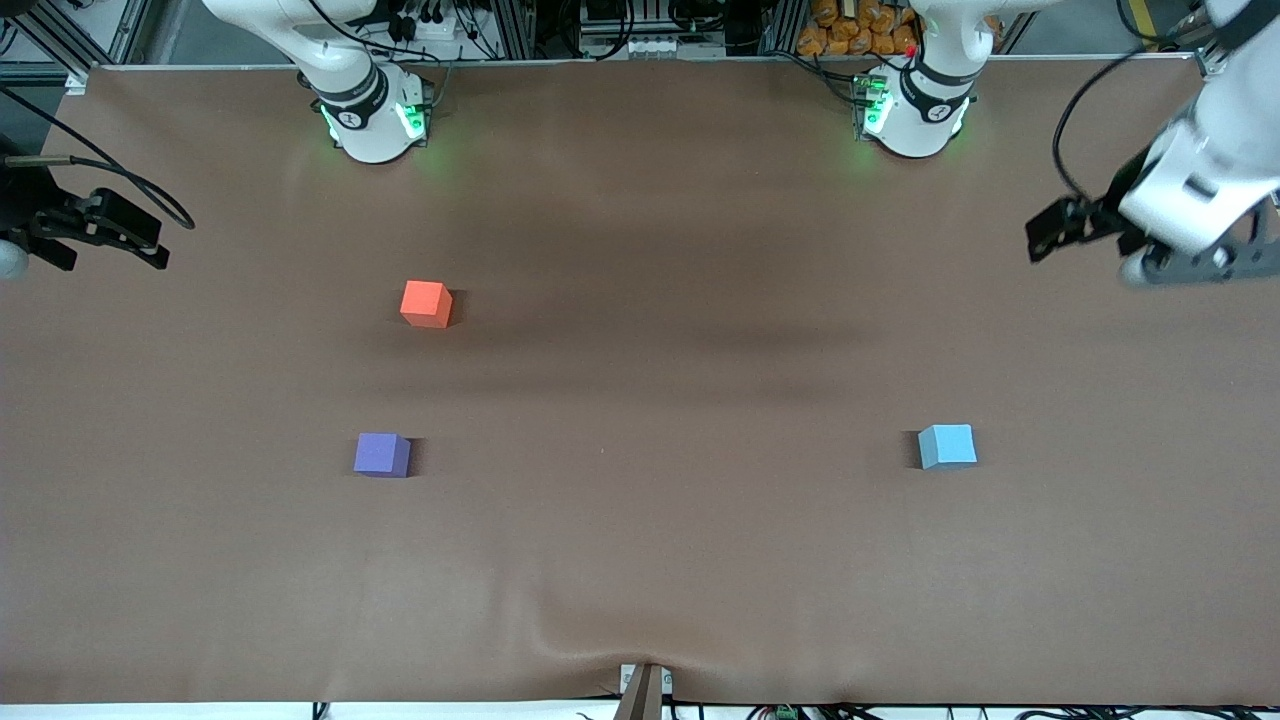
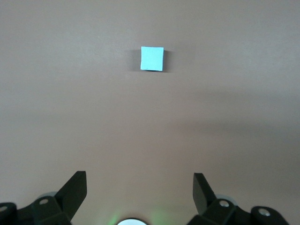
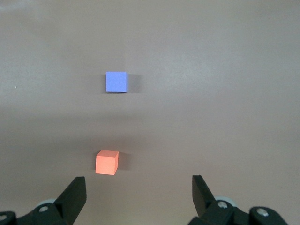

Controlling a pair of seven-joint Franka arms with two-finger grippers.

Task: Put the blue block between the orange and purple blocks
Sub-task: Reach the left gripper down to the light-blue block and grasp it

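Note:
The light blue block (image 1: 947,446) should go between the orange and purple blocks, so my left gripper should next grab it by its two opposite sides.
The light blue block (image 1: 947,446) sits on the brown table toward the left arm's end, and it also shows in the left wrist view (image 2: 152,58). The orange block (image 1: 426,303) and the purple block (image 1: 382,454) sit apart toward the right arm's end, the purple one nearer the front camera. Both show in the right wrist view, orange (image 3: 107,162) and purple (image 3: 116,82). My left gripper (image 1: 1190,265) (image 2: 140,180) hangs open and empty over the table's edge at its own end. My right gripper (image 1: 40,245) (image 3: 139,183) hangs open and empty at the other end.
A brown cloth (image 1: 640,250) covers the whole table, with a wrinkle at its front edge (image 1: 600,640). A small bracket (image 1: 642,690) sticks up there. The arm bases (image 1: 372,115) (image 1: 915,110) stand along the back edge.

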